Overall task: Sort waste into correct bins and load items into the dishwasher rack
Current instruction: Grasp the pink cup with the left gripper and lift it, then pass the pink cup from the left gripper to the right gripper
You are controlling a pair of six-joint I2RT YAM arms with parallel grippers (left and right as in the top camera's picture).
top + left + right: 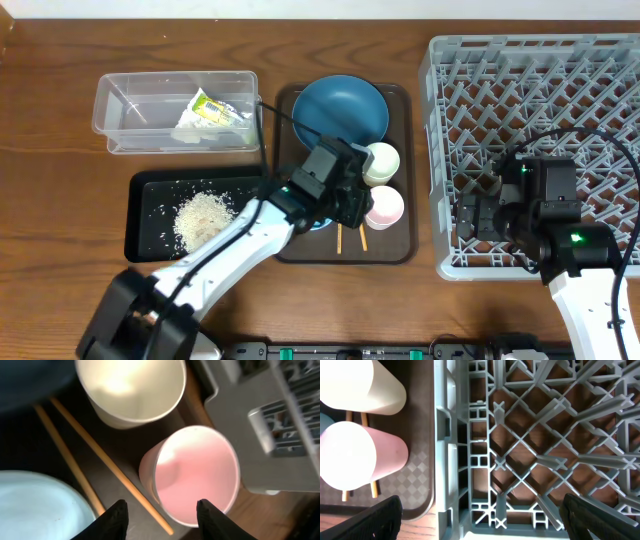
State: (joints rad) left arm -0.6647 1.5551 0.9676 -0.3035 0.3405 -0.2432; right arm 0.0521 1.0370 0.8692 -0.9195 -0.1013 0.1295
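Observation:
The robot next needs to grab the pink cup's rim on the nearest side with its left gripper, so that the cup's base stays free for handing over to the right gripper.
My left gripper [347, 197] [162, 510] is open and empty, low over the brown tray. A pink cup [195, 475] [385, 207] and one of two chopsticks [110, 467] lie just ahead of its fingertips. A greenish-white cup [382, 160] stands beside it, and a dark blue dish [340, 108] behind. The white bowl [35, 505] with the pale blue inside is mostly hidden under the arm. My right gripper [480, 215] [480, 520] is open over the near left edge of the grey rack [540, 90]. The tissue and wrapper [210, 112] lie in the clear tub [120, 110]. Rice [200, 215] lies in the black tray [150, 190].
The brown serving tray [400, 245] sits between the black tray and the rack, close against the rack's left wall. The chopstick ends [340, 240] stick out toward the tray's front rim. The clear tub stands behind the black tray.

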